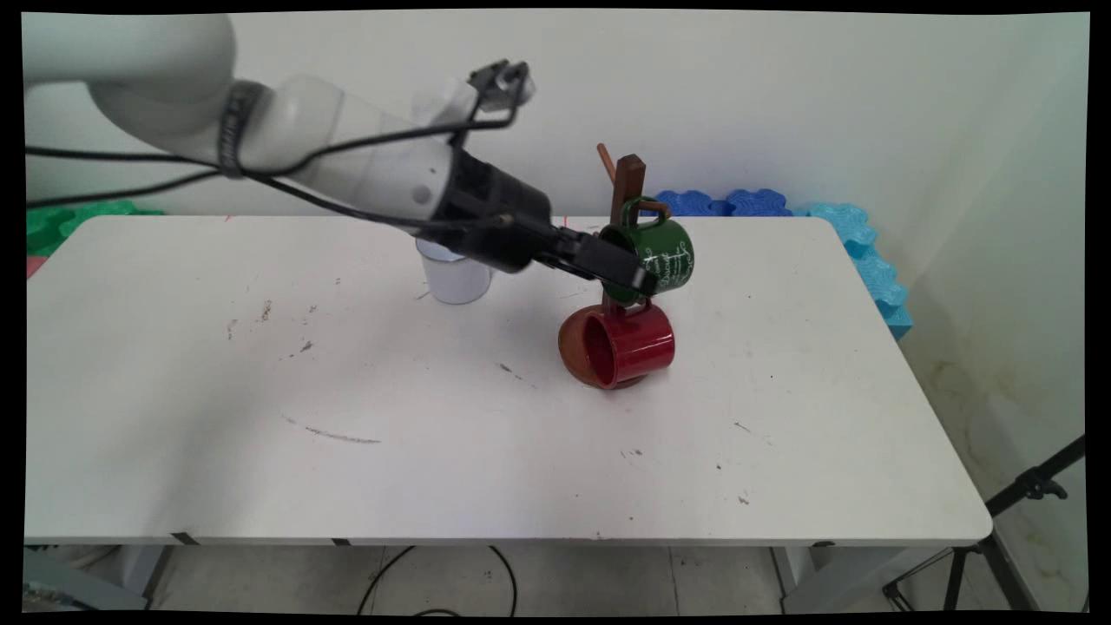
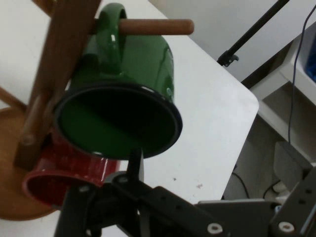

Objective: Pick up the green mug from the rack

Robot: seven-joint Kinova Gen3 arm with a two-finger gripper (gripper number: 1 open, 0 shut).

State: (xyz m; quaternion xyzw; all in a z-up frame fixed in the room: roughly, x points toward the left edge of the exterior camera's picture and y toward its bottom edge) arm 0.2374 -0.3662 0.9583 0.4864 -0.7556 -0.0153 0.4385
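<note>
I will next grab the green mug by its dark rim (image 2: 157, 152) with my gripper, and then I can take it off the mug's wooden peg (image 2: 163, 26).
A green mug (image 1: 664, 252) hangs by its handle on an upper peg of the brown wooden mug tree (image 1: 627, 178), its mouth turned toward my hand. My gripper (image 1: 627, 276) sits just left of and below that mouth, open. In the hand view the green mug (image 2: 128, 84) fills the upper left, the peg (image 2: 158, 26) passes through its handle, and one finger (image 2: 135, 163) reaches up to the mug's lower rim. A red mug (image 1: 625, 345) hangs lower on the tree, resting over its round base. The red mug (image 2: 64, 173) shows under the green one.
A white mug (image 1: 456, 278) stands on the table (image 1: 260, 391) behind my wrist. Blue foam mats (image 1: 851, 234) lie past the far right edge and green ones (image 1: 52, 221) at the far left. A black tripod (image 1: 1015, 512) stands off the right front corner.
</note>
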